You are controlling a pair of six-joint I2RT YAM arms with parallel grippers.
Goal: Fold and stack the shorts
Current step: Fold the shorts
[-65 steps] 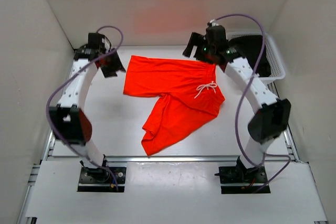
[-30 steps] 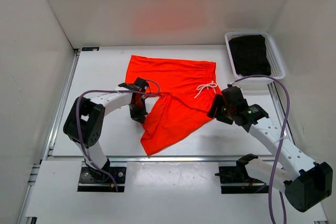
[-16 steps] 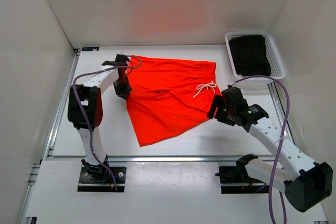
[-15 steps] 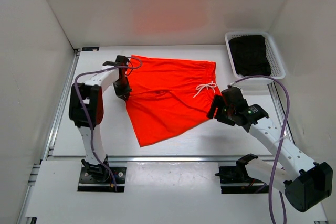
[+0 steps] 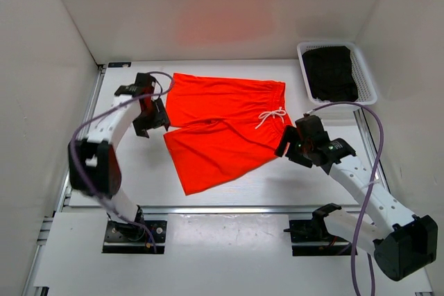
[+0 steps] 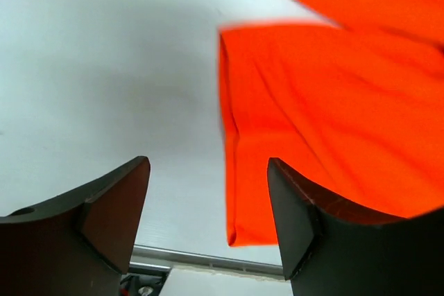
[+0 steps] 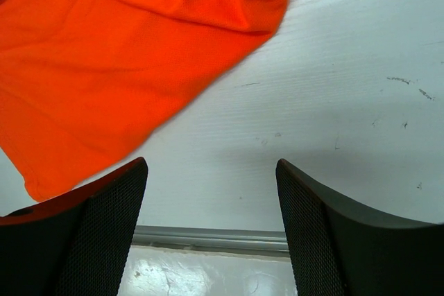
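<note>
The nearer leg of the shorts needs to be folded over, so my left gripper should grab it at its hem's near corner.
The orange-red shorts lie flat in the middle of the table, waistband to the right with a white drawstring, and both legs point left, the nearer one slanting toward me. My left gripper hovers open at the shorts' left hems; in the left wrist view the shorts hem edge runs down between the spread fingers, nothing gripped. My right gripper is open just off the waistband's near corner, over bare table, with the shorts ahead and left of it in its wrist view.
A white mesh basket stands at the back right holding a dark folded garment. White walls enclose the table on three sides. A metal rail runs along the near edge.
The left gripper dragged the nearer leg leftward, spreading it, then let go, opened and drew back left off the cloth. The right gripper came down and nearer to the waistband's near corner, jaws slightly narrower.
</note>
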